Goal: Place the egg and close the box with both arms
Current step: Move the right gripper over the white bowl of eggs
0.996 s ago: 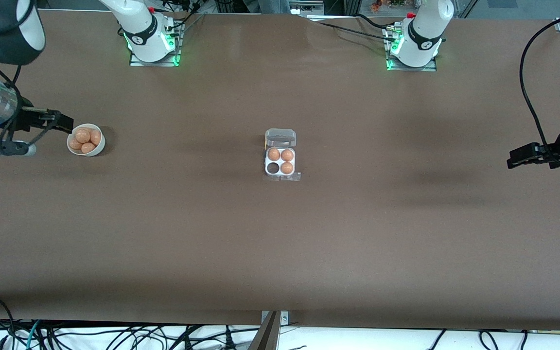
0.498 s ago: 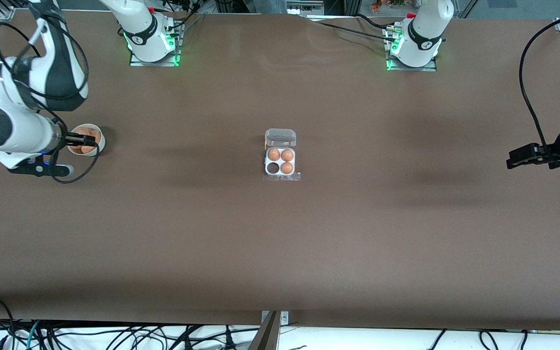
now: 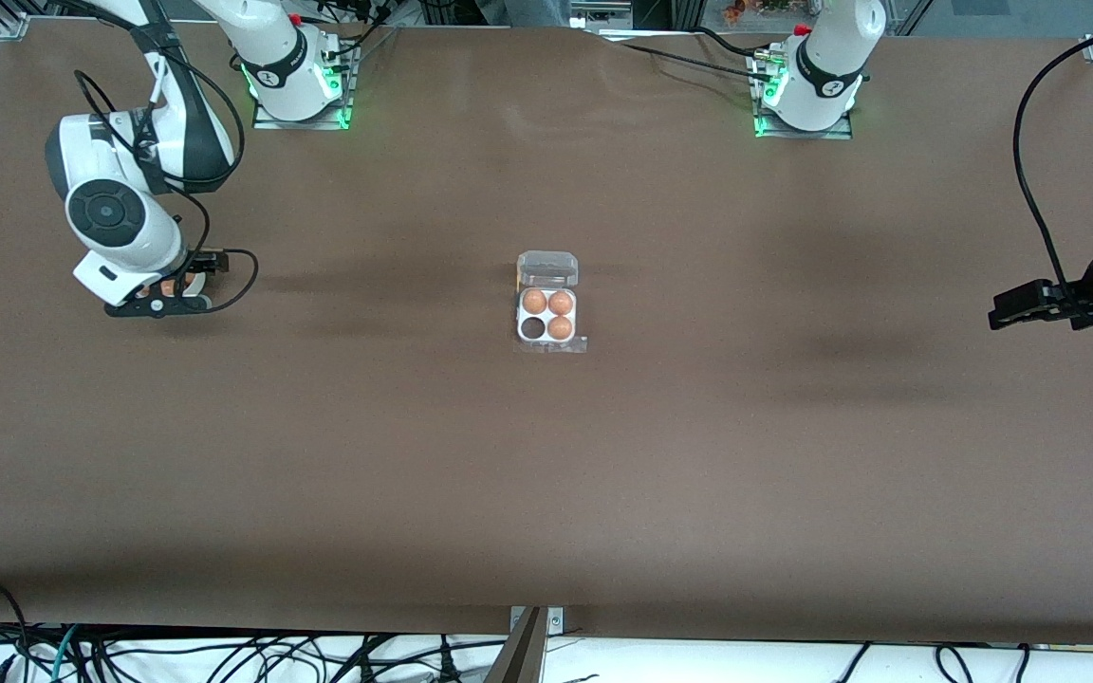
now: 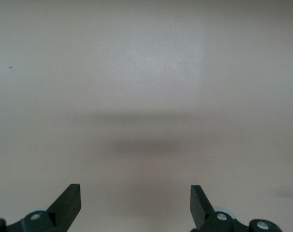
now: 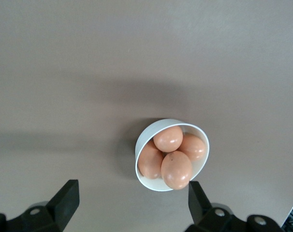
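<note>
My right gripper is to grab the dotted egg by its rounded middle (image 5: 176, 171) next, so that the egg can fill the box's empty cell.
The box (image 3: 546, 323) stands open in the middle of the table, its clear lid (image 3: 547, 268) folded back toward the robots' bases. It holds three eggs (image 3: 560, 304); the cell (image 3: 533, 328) nearer the front camera, toward the right arm's end, is empty. My right gripper (image 3: 176, 283) hangs open and empty over the round white bowl (image 5: 145, 140) of several eggs (image 5: 176, 169); it also shows in the right wrist view (image 5: 132, 203). My left gripper (image 3: 1011, 308) is open and empty over bare table at the left arm's end, also in the left wrist view (image 4: 135, 203).
In the front view the right arm's hand hides most of the bowl (image 3: 194, 302). The brown table (image 3: 546, 474) ends at a front edge with cables below it. The arms' bases (image 3: 295, 85) stand along the edge farthest from the front camera.
The right arm has swung in from the table's end, and its gripper now points down over the bowl. The left arm has not moved. The box is unchanged.
</note>
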